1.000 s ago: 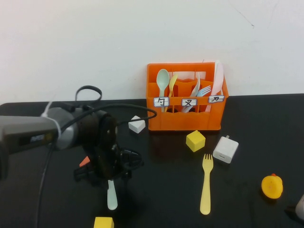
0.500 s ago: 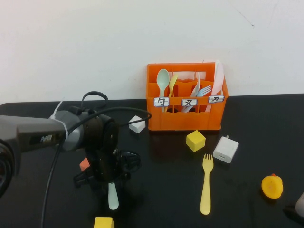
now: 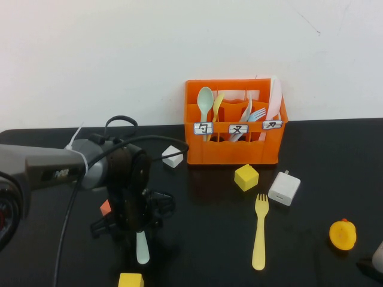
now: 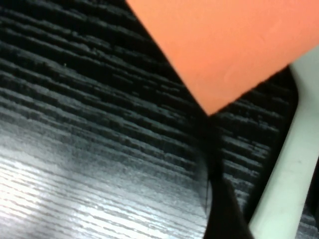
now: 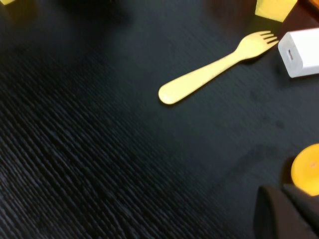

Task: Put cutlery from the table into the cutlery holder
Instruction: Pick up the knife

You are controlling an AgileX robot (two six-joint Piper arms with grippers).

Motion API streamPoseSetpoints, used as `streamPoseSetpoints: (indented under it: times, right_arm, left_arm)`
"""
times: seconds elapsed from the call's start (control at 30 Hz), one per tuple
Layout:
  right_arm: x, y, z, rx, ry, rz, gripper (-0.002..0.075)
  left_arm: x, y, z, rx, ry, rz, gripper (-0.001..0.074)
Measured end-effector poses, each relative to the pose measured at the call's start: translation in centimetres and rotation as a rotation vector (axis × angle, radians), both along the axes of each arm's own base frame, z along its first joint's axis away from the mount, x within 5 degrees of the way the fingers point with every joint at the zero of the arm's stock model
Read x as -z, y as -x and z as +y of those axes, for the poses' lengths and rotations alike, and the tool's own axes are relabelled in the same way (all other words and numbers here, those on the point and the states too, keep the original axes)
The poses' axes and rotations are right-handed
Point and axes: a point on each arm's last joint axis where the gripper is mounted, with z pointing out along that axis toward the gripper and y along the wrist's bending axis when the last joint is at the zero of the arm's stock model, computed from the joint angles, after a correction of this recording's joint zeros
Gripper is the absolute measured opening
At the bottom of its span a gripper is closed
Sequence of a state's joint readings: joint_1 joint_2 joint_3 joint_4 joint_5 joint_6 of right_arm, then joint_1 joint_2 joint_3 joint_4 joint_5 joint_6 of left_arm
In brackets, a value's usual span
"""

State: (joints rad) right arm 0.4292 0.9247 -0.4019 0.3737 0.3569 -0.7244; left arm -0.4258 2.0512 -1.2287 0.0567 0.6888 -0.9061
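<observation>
The dark finger of my left gripper is low beside the mint-green knife [image 3: 142, 249], so my left gripper should close on the knife now.
The pale mint-green knife [image 3: 142, 249] lies on the black table [image 3: 197, 251] at front left. My left gripper [image 3: 137, 230] is lowered right over its upper part, open, with one dark finger [image 4: 225, 215] beside the knife [image 4: 286, 174]; the other finger is out of view. The yellow fork [image 3: 259, 232] lies flat at front centre-right, tines toward the orange cutlery holder [image 3: 234, 149] at the back; it also shows in the right wrist view [image 5: 214, 67]. My right gripper [image 3: 372, 263] is shut and empty at the front right corner, also in its own wrist view [image 5: 288, 209].
The holder has a pale green spoon [image 3: 205, 100] and other cutlery in it. A white cube [image 3: 172, 156], yellow cube [image 3: 246, 177], white charger [image 3: 284, 188], yellow duck [image 3: 343, 234], yellow block [image 3: 130, 280] and small orange block [image 3: 106, 207] lie around.
My left arm has shifted slightly and settled lower over the knife. The knife, fork and right arm have not moved.
</observation>
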Motion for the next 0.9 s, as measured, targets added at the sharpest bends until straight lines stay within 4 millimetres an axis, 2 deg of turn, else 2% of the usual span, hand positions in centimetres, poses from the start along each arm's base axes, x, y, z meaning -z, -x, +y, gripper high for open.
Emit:
streamPoseSetpoints:
  times: [0.23, 0.33, 0.47, 0.9]
  right_arm:
    - [0.00, 0.00, 0.00, 0.000, 0.000, 0.000, -0.0002]
    - [-0.01, -0.01, 0.00, 0.001, 0.000, -0.001, -0.0002]
    - [-0.01, -0.01, 0.00, 0.001, 0.000, -0.001, -0.0002]
    - [-0.05, -0.05, 0.02, 0.006, -0.008, -0.004, -0.0002]
  left_arm:
    - [0.04, 0.02, 0.02, 0.062, -0.017, 0.018, 0.0333]
    - [0.04, 0.03, 0.03, 0.084, -0.019, 0.019, 0.0278]
    - [0.04, 0.05, 0.02, 0.112, -0.022, 0.022, 0.0153]
    - [-0.31, -0.24, -0.11, 0.098, -0.045, 0.065, 0.0151]
